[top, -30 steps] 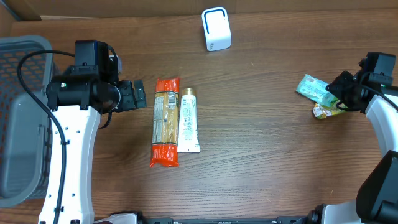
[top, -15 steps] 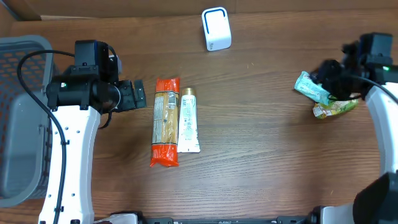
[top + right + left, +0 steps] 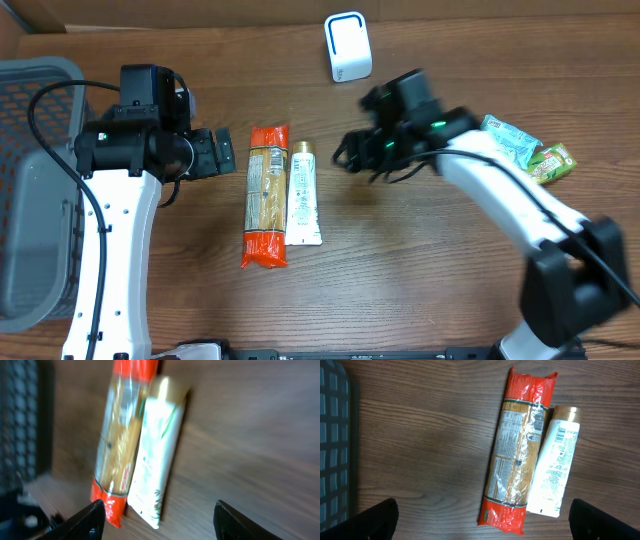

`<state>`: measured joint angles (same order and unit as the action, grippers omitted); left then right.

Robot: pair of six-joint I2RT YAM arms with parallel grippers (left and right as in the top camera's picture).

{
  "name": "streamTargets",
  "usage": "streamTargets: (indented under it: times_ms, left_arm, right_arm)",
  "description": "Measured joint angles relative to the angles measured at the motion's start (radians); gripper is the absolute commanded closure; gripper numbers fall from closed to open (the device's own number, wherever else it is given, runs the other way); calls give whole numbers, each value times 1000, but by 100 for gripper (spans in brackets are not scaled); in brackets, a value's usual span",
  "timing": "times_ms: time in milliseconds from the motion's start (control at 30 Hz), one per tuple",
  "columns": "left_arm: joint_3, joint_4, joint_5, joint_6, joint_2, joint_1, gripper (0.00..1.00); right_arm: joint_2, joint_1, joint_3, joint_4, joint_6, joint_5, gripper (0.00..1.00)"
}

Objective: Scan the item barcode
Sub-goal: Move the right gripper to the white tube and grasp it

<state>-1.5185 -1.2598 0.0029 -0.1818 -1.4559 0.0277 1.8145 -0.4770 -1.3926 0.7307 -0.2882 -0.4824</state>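
Note:
The barcode near the gold cap end of the white tube has to stay uncovered for scanning, so my right gripper needs to grab the tube across its body, clear of that cap end.
An orange-red pasta packet [image 3: 267, 196] and a white tube with a gold cap [image 3: 303, 193] lie side by side at mid-table. A white scanner [image 3: 347, 46] stands at the back. My left gripper [image 3: 225, 152] hovers open just left of the packet. In the left wrist view the packet [image 3: 520, 450] and tube [image 3: 555, 472] lie ahead of the wide-open left gripper [image 3: 482, 525]. My right gripper [image 3: 350, 155], blurred, is just right of the tube's cap. The right wrist view shows the packet [image 3: 122, 435] and tube [image 3: 157, 450] ahead of the right gripper [image 3: 160, 522], which is open and empty.
A grey mesh basket [image 3: 30, 190] fills the left edge of the table and shows in the left wrist view [image 3: 335, 450]. A light green packet [image 3: 510, 140] and a darker green pouch [image 3: 553, 160] lie at the right, behind my right arm.
My right arm has swung left from the green packets at the right edge to beside the tube, its jaws widening. The green packets now lie free, in nearly the same place. The left arm is still.

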Motion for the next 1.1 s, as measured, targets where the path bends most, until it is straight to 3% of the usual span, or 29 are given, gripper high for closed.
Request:
streamTargets:
  times_ms: [267,667,800,900,967,1100]
  left_arm:
    - [0,0,0,0,0,0,0]
    - [0,0,0,0,0,0,1]
    - [0,0,0,0,0,0,0]
    - [0,0,0,0,0,0,0]
    - [0,0,0,0,0,0,1]
    - [0,0,0,0,0,0,1]
  right_arm:
    - [127,-135,2,-71,-32,4,36]
    - [275,-175,8,-189,-79,34,49]
    - [284,-185,34,-260,-82,36,63]
    - [284,-193,43,-273,-110,33,87]
    - [282,-192,43,-281,-140,22,96]
    - [268,-193,43,-288,-195,-2,96]
